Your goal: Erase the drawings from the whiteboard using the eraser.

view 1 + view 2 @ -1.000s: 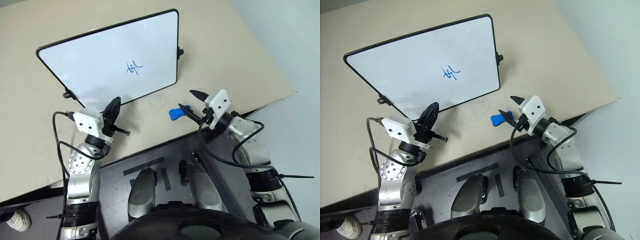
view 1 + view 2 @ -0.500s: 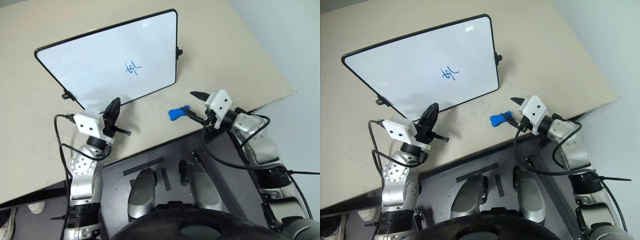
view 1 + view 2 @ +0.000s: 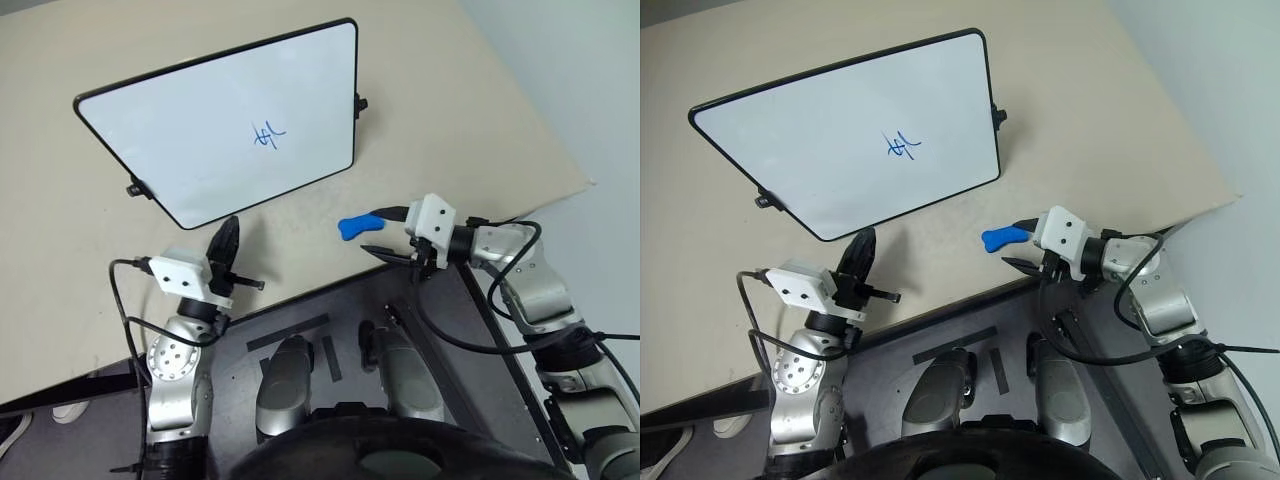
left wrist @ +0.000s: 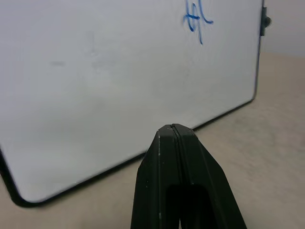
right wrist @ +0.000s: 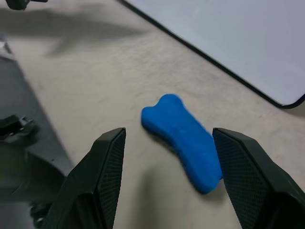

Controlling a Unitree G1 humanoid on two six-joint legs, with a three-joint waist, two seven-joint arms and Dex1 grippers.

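My right gripper picks up the eraser by its blue body [image 3: 357,225] [image 5: 186,140] next, and its felt side stays free to wipe the drawings.
The whiteboard [image 3: 200,140] stands tilted on the beige table, with the small blue drawings [image 3: 267,133] right of its middle. The blue eraser [image 3: 357,225] lies flat on the table in front of the board's near right corner. My right gripper [image 3: 384,234] is open and points left at the eraser, one finger on each side of its near end, not closed on it. In the right wrist view the eraser's near end [image 5: 183,143] lies between the spread fingers [image 5: 102,176]. My left gripper [image 3: 229,228] is shut and empty, pointing at the board's lower edge [image 4: 119,71] from a short way off.
The table [image 3: 450,120] ends close behind both grippers at its near edge, and its right edge runs just past my right arm. A black knob [image 3: 361,102] sticks out from the board's right side.
My right wrist has swung round so its fingers now point left at the eraser. My left gripper has drawn back from the board toward the table's near edge. The eraser stays put.
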